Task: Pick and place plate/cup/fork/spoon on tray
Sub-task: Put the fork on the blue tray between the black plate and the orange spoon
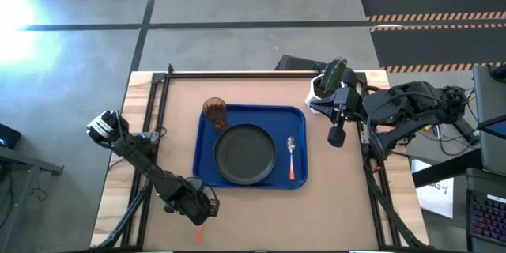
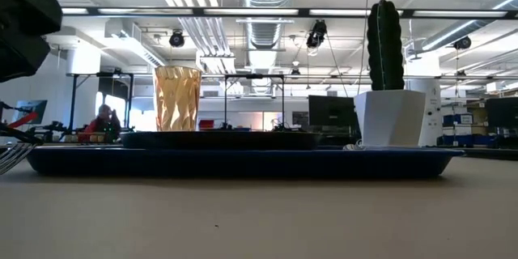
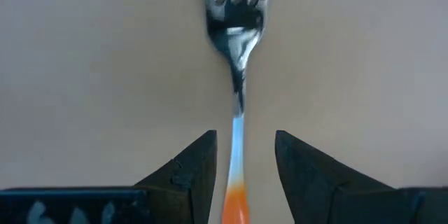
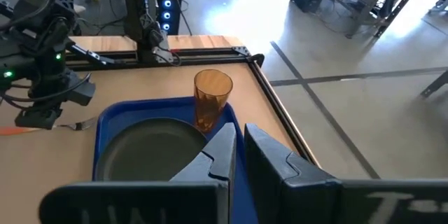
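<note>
The fork [image 3: 236, 49] has to go on the blue tray, so my left gripper should next grab its pale handle [image 3: 238, 126] beside the metal neck.
The blue tray [image 1: 205, 175] lies mid-table. On it are the black plate [image 1: 246, 153], the amber cup [image 1: 214, 111] standing at its far left corner, and the orange-handled spoon [image 1: 292, 159] lying along its right side. The fork [image 3: 236, 49] lies flat on the bare table in front of the tray's near left corner, near the table's near edge; its orange handle end [image 1: 199, 234] sticks out from under my left gripper. My left gripper [image 3: 245, 136] is open and low over it, one finger on each side of the handle, with gaps showing. My right gripper [image 1: 336, 136] is shut and empty above the table right of the tray.
A white pot with a green cactus [image 1: 326, 85] stands at the far right of the table, close to my right arm. Black rails run along the table's left and right edges [image 1: 150, 118]. Apart from the fork, bare tabletop lies between the tray and the near edge.
</note>
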You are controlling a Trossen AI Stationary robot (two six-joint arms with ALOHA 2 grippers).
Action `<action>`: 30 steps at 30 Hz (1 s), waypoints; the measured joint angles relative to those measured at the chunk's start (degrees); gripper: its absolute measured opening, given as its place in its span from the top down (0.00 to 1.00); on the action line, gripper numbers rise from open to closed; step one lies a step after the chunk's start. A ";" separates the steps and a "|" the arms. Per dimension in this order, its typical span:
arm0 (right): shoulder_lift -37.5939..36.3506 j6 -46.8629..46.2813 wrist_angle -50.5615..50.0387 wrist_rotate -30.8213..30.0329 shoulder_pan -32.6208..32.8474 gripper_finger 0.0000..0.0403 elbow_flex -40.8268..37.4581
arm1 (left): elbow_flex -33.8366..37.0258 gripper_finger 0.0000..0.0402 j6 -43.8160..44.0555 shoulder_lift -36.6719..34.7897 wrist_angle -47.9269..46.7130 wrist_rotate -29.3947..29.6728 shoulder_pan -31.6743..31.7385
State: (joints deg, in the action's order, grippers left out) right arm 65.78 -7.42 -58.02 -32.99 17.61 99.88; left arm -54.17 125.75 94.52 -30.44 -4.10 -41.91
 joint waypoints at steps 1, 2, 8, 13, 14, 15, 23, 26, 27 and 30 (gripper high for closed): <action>0.00 0.00 0.00 0.00 0.00 0.94 0.00 | 0.03 0.68 -0.02 0.00 0.00 0.09 0.17; 0.00 0.00 0.00 0.00 0.00 0.94 0.00 | 0.11 0.68 -0.02 0.00 0.01 0.09 0.24; 0.00 0.09 0.01 0.00 0.00 0.94 0.00 | 0.24 0.68 0.02 0.02 0.00 0.15 0.61; 0.00 0.17 0.01 0.00 0.00 0.94 0.00 | 0.40 0.68 0.04 0.02 0.00 0.15 0.63; 0.00 0.19 0.02 0.00 0.00 0.94 0.00 | 0.53 0.68 0.05 0.01 0.01 0.16 0.66; 0.00 0.22 0.00 0.00 0.00 0.94 0.00 | 0.68 0.68 0.10 0.00 0.00 0.16 0.68; 0.00 0.66 0.02 -0.01 0.00 0.94 0.00 | 0.98 0.68 1.46 1.79 1.48 0.17 0.92; 0.00 0.66 0.02 -0.01 0.00 0.94 -0.01 | 0.95 0.68 1.44 3.18 3.67 0.30 1.28; 0.00 0.66 0.02 -0.01 0.00 0.94 -0.01 | 0.94 0.68 1.44 3.73 3.92 0.26 1.40; 0.00 0.68 0.02 -0.02 0.00 0.94 -0.02 | 0.89 0.68 1.44 5.32 4.11 -0.08 1.47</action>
State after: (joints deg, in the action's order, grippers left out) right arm 65.78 -6.74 -58.00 -33.01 17.61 99.85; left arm -53.28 127.19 99.84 -26.33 -4.17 -40.44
